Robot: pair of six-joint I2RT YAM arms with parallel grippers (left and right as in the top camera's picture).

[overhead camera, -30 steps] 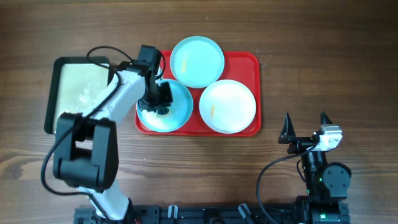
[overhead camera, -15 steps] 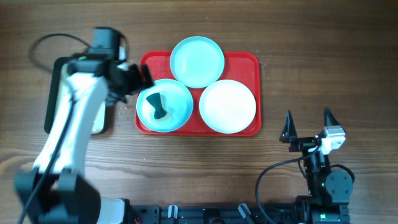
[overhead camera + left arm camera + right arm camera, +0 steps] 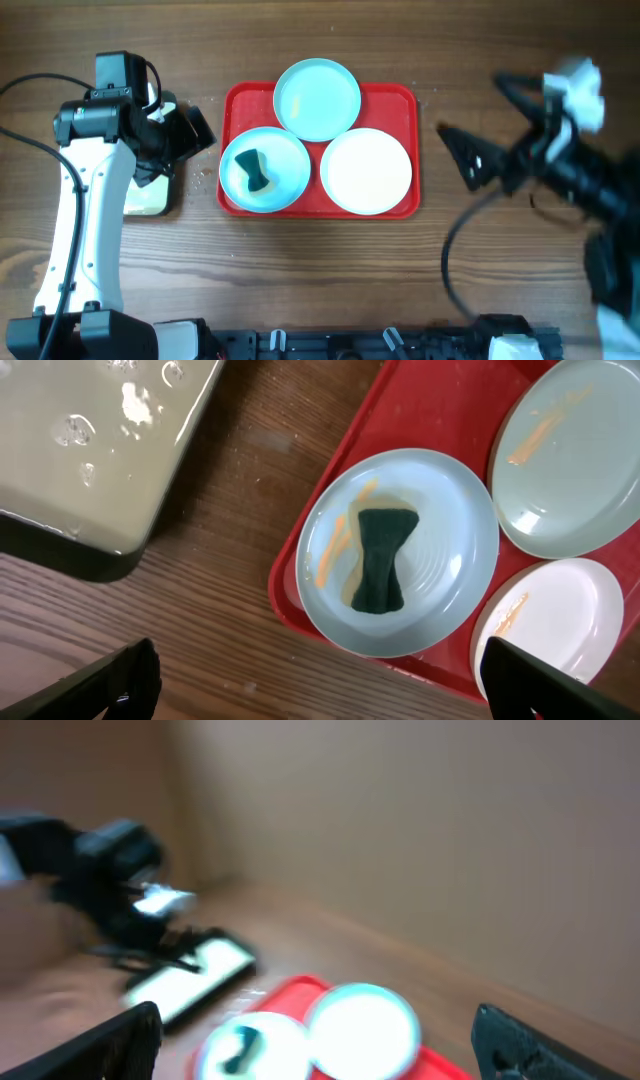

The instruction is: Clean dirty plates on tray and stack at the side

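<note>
My right gripper should next grab the sponge plate's rim nearest the white plate, leaving the sponge plate's streaked side free for my left gripper to clean.
The red tray [image 3: 405,96] holds three plates. A dark green sponge [image 3: 257,172] lies on the front-left light-blue plate [image 3: 285,175], which carries orange streaks [image 3: 340,545]. The rear light-blue plate [image 3: 317,98] and the white plate [image 3: 366,170] are streaked too. My left gripper [image 3: 172,150] hangs open and empty left of the tray, over the table beside the sponge plate [image 3: 450,550]. The right gripper [image 3: 470,105] is open, blurred, raised to the right of the tray; its view shows the rear light-blue plate [image 3: 362,1025] and sponge plate [image 3: 245,1050] ahead.
A dark-rimmed cream tray of soapy water [image 3: 90,440] sits left of the red tray, partly under my left arm [image 3: 80,220]. Bare wooden table surrounds both trays. The right arm's cable [image 3: 455,250] loops at the front right.
My left gripper opened, left the sponge on the front-left plate and drew back to the left. The right arm rose from the front right and swung toward the tray, blurred.
</note>
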